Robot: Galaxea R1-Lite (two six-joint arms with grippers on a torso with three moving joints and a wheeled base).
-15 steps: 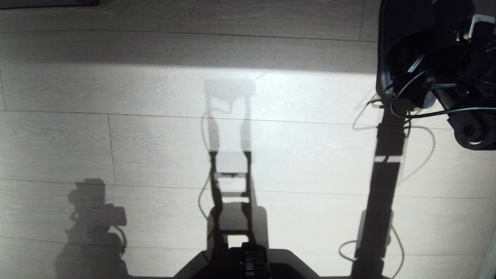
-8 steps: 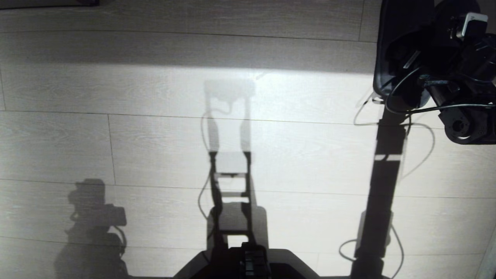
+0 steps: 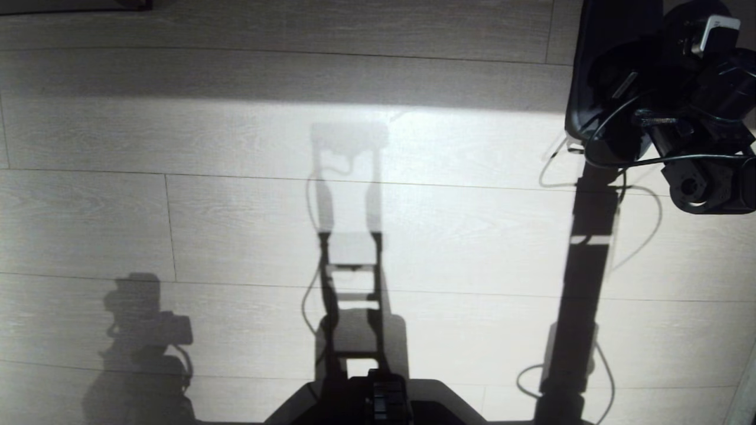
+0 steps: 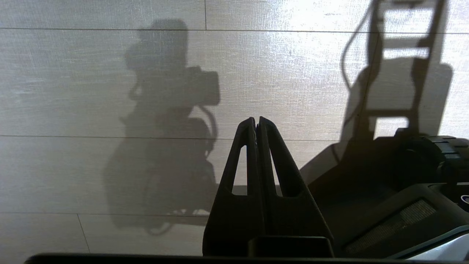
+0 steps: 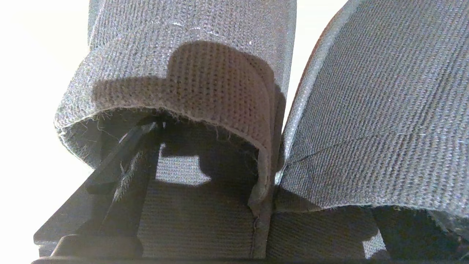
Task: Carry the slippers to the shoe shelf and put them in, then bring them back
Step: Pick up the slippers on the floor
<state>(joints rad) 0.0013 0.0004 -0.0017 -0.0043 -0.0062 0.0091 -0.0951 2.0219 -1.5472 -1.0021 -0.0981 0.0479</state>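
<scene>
The right gripper next needs to take hold of the pair of slippers by their touching inner sides, to carry both together to the shoe shelf.
The two slippers lie side by side, dark slate-blue fabric, one [image 5: 190, 55] beside the other [image 5: 384, 110], their inner walls touching. In the head view they are a dark shape [image 3: 596, 35] on the floor at the far right. My right gripper [image 3: 626, 82] is at their open heels. One black finger [image 5: 121, 157] reaches inside one slipper against its outer wall, far from the middle; the other finger is hidden by fabric. My left gripper [image 4: 257, 120] hangs shut and empty over bare floor. The shoe shelf is out of view.
Pale wood-plank floor [image 3: 236, 224] fills the head view, crossed by shadows of my arms and torso. My dark base [image 3: 378, 401] shows at the near edge. A black cable [image 3: 644, 162] loops off the right wrist. A dark strip [image 3: 71, 5] runs along the far left edge.
My right wrist has moved a little farther away, deeper over the slippers. The slippers' near end has shifted slightly to the left. The left arm has not moved.
</scene>
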